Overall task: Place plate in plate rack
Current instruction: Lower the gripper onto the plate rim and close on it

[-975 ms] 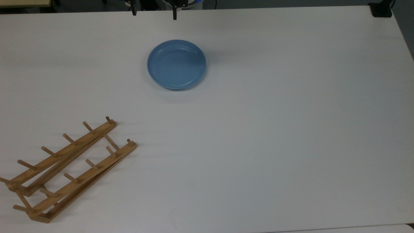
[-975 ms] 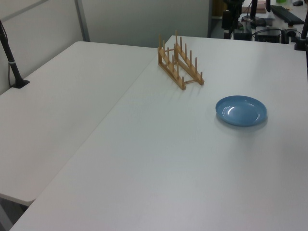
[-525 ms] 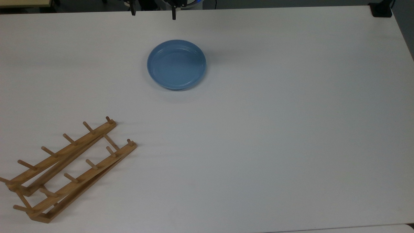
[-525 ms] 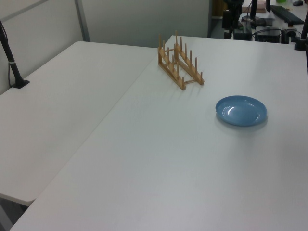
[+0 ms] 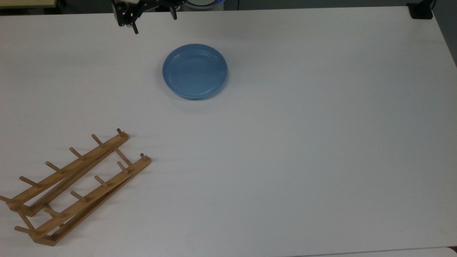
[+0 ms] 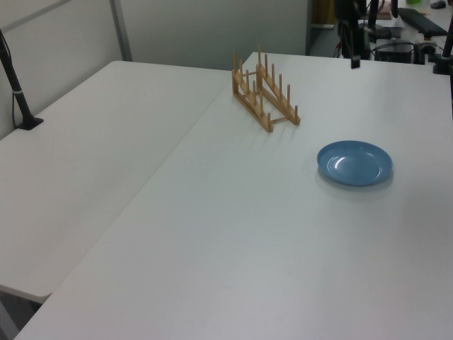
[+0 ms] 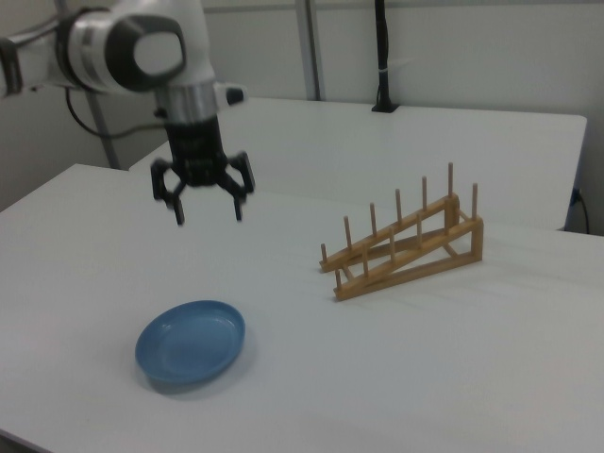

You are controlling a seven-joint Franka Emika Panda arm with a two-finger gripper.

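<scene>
I need to grab the light-blue plate by its rim next. Then it can stand upright in the wooden rack.
The light-blue plate lies flat on the white table, also seen as the plate and the plate. The wooden plate rack stands apart from it, near the top view's lower left corner; it is the rack and the rack in the side views. My gripper hangs open in the air above the table, beyond the plate's far rim, with nothing between its fingers. In the top view the gripper sits at the upper edge, up and left of the plate.
A second white table adjoins this one along a seam. A black post stands clamped on it. A black block sits at the top view's upper right corner. Wide bare table surface lies between plate and rack.
The gripper has swung toward the top view's left and turned, so more of it shows past the table's far edge. Plate and rack have not moved.
</scene>
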